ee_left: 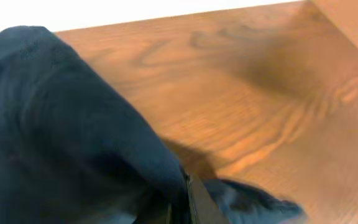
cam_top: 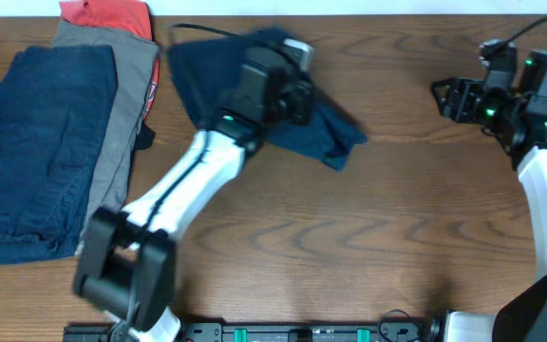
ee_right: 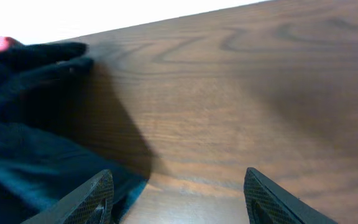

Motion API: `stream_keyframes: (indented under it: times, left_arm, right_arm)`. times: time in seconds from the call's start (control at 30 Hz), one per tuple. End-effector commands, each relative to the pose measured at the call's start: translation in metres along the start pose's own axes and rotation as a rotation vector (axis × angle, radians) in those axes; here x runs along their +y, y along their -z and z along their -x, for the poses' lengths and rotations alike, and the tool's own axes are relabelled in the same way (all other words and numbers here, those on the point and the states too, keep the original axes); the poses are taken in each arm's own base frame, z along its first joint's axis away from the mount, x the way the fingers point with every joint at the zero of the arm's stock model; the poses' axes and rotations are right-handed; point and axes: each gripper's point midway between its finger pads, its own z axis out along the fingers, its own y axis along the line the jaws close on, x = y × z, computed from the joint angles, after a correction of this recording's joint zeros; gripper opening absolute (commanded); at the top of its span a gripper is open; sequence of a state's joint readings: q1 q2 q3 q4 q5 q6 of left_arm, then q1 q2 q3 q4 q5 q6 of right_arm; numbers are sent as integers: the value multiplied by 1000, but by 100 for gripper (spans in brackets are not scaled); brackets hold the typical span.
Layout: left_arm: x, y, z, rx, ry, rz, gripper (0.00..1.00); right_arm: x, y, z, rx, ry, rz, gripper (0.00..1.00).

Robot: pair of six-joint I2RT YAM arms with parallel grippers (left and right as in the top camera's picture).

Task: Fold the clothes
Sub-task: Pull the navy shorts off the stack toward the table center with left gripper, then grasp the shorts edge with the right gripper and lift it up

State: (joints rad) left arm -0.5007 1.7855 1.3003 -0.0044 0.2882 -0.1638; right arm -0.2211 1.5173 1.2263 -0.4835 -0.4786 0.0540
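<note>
The garment [cam_top: 326,133] is already clear of the stack and over the middle of the table, so my left gripper should open next and let it down there.
A dark blue garment [cam_top: 326,133] hangs bunched over the back middle of the table. My left gripper [cam_top: 288,95] is raised above the table and shut on its cloth; in the left wrist view the garment [ee_left: 67,137] fills the left side and wraps the finger [ee_left: 194,202]. My right gripper [cam_top: 449,98] is open and empty at the far right, apart from the garment. In the right wrist view its two fingers [ee_right: 176,202] frame bare wood, with the garment [ee_right: 36,155] to the left.
A pile at the back left holds a navy piece [cam_top: 41,157], a grey piece [cam_top: 122,104] and a red piece [cam_top: 107,14]. The table's back edge runs just behind the garment. A black cable [cam_top: 193,28] lies behind the left gripper.
</note>
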Motion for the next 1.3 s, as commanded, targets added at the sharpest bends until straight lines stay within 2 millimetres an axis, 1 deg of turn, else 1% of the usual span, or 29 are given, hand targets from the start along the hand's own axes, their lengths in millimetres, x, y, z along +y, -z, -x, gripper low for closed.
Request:
stream_keyframes:
  times: [0.0,0.07,0.13,0.2,0.27,0.3,0.37,0.4,0.5,0.63,0.77,0.9,1.0,1.17,1.27]
  left_arm:
    - [-30,-24,-21,43,-3,-78,7]
    - [-39,-34,-34,68,-14,-93,7]
    - [-44,-40,-43,91,-18,-99,10]
    - [-44,-41,-48,107,-16,-97,24]
    - [-41,-40,-46,103,-13,-92,33]
    - [-37,-39,-44,99,-8,-86,41]
    - [-30,-36,-40,91,0,-76,49]
    - [-25,-34,-37,88,7,-68,50]
    - [-11,-24,-28,79,30,-46,52]
    - [9,-2,-17,78,61,-5,52]
    - [30,26,-9,85,101,45,52]
    - [44,44,-8,99,131,79,52]
    - [46,49,-14,129,129,89,52]
    - [48,51,-28,183,119,98,52]
    - [48,52,-32,202,125,102,52]
  right_arm:
    - [2,14,7,-19,4,18,66]
    - [3,14,2,2,30,19,66]
    - [4,13,-2,19,54,21,67]
    - [5,13,-5,30,73,24,69]
    - [6,12,-7,36,91,26,71]
    - [7,12,-7,38,96,28,72]
    - [10,9,-9,44,118,34,73]
    - [11,7,-10,49,133,39,73]
    - [15,-3,-17,77,172,56,75]
    - [20,-23,-30,127,231,84,77]
    - [26,-53,-48,187,264,120,78]
    - [34,-81,-64,227,300,155,79]
    - [41,-98,-75,252,312,177,77]
    - [49,-111,-85,271,331,197,75]
    - [49,-120,-88,269,358,189,73]
